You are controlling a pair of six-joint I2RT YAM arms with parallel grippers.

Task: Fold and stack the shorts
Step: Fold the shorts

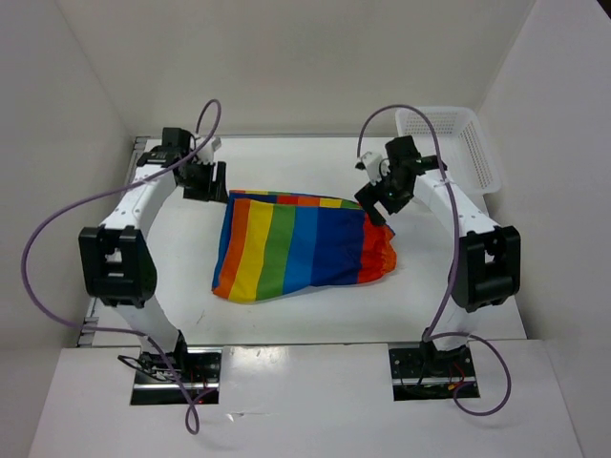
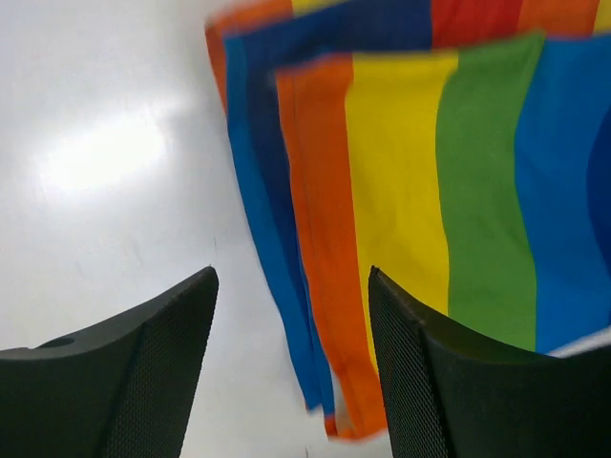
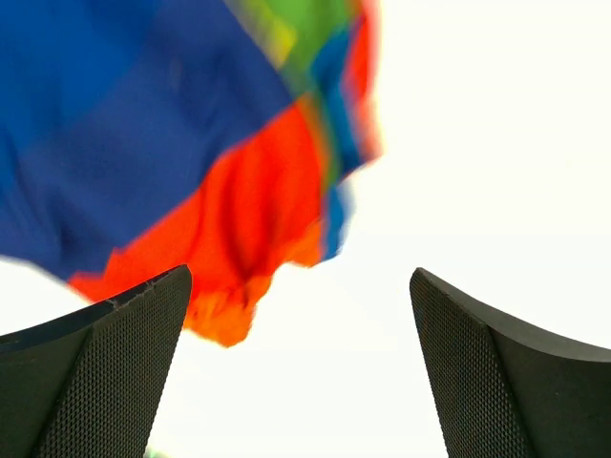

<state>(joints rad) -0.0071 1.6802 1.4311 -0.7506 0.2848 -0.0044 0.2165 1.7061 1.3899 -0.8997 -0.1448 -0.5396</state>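
Note:
I need to grab the shorts (image 1: 296,246) by the upper layer's far orange corner (image 1: 240,202) next with my left gripper. Then my left gripper needs to pull that edge of the shorts straight so they can be folded.
The rainbow-striped shorts (image 1: 296,246) lie folded flat in the middle of the white table, with the red and orange end bunched at the right. My left gripper (image 1: 212,183) hangs open and empty just off the shorts' far left corner. In the left wrist view the shorts (image 2: 401,191) lie ahead, their orange and blue edge between my fingers (image 2: 420,382). My right gripper (image 1: 377,205) hangs open and empty above the far right corner. In the right wrist view the red and blue cloth (image 3: 191,181) is up left, over bare table. No drawstring shows.
A white plastic mesh basket (image 1: 458,143) stands at the far right corner of the table. White walls close in the left, back and right sides. Purple cables loop from both arms.

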